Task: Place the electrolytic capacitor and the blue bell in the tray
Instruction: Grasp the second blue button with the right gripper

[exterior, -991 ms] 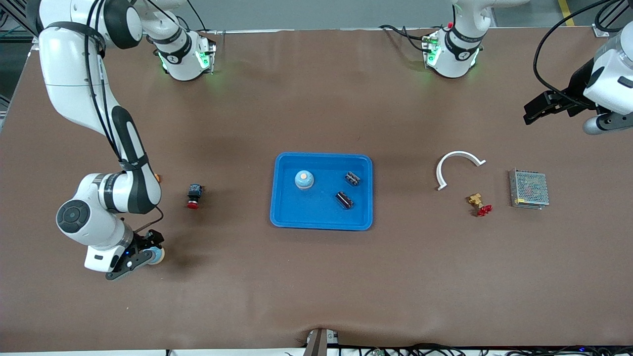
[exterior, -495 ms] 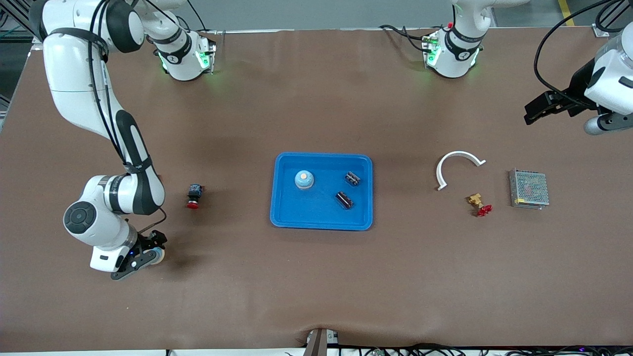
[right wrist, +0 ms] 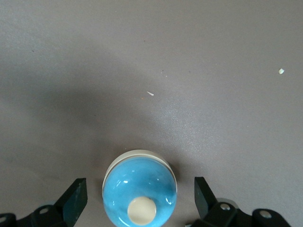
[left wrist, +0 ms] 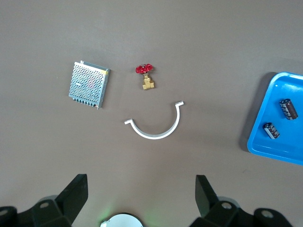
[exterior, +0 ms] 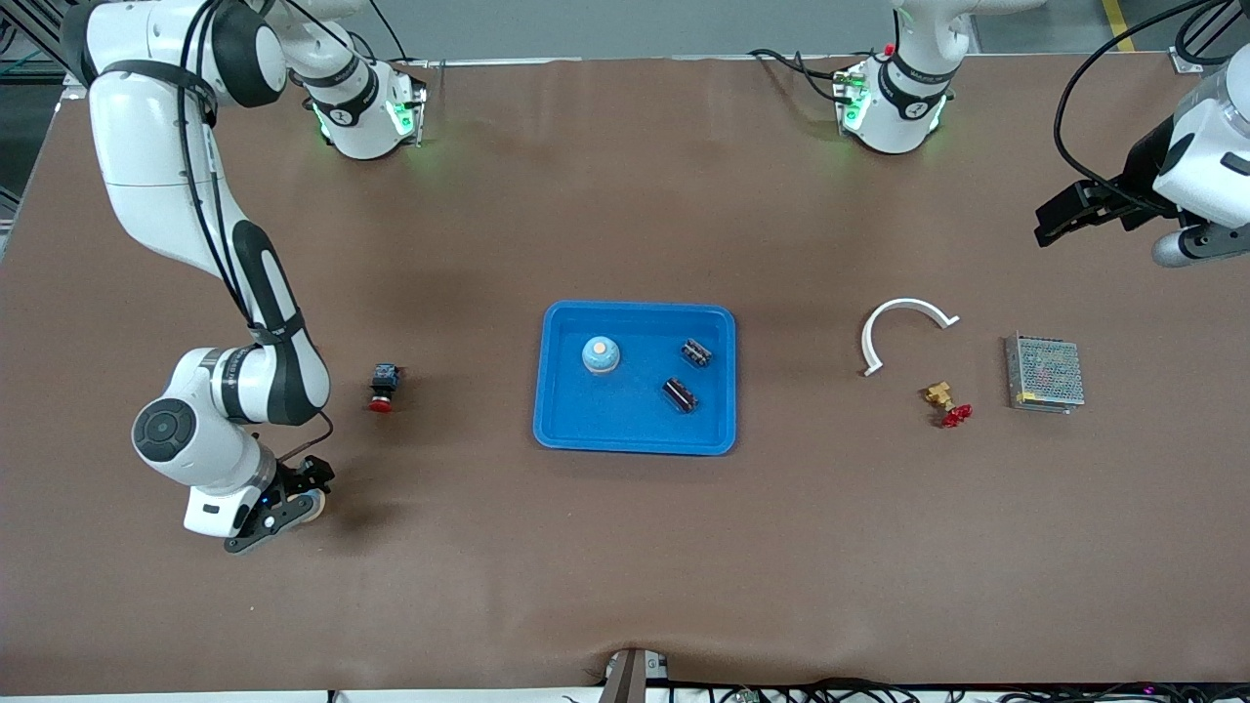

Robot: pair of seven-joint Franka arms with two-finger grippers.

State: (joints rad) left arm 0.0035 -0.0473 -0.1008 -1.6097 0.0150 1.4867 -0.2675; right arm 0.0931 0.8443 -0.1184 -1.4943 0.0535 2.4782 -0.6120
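My right gripper closes on the bell now: its fingers reach down beside the blue bell's cream rim (right wrist: 138, 153) and dome (right wrist: 139, 188), so closing now would catch the bell.
The blue tray (exterior: 563, 426) lies mid-table and holds a blue bell (exterior: 601, 354) and two dark electrolytic capacitors (exterior: 695, 352) (exterior: 681, 393). A second blue bell (right wrist: 140, 191) with a cream button stands on the table toward the right arm's end, nearer the front camera than the tray. My right gripper (right wrist: 139, 198) is open and low around this bell (exterior: 314, 505), one finger on each side with a gap to each. My left gripper (left wrist: 140, 194) hangs open and empty over the table at the left arm's end (exterior: 1053, 223), waiting.
A red-capped push button (exterior: 382, 387) sits between the right arm and the tray. Toward the left arm's end lie a white curved strip (exterior: 903, 327), a brass valve with a red handle (exterior: 947, 403) and a grey mesh box (exterior: 1044, 372).
My right arm's wrist has lowered slightly, with the gripper staying open at the bell. The bell and the left arm have not moved.
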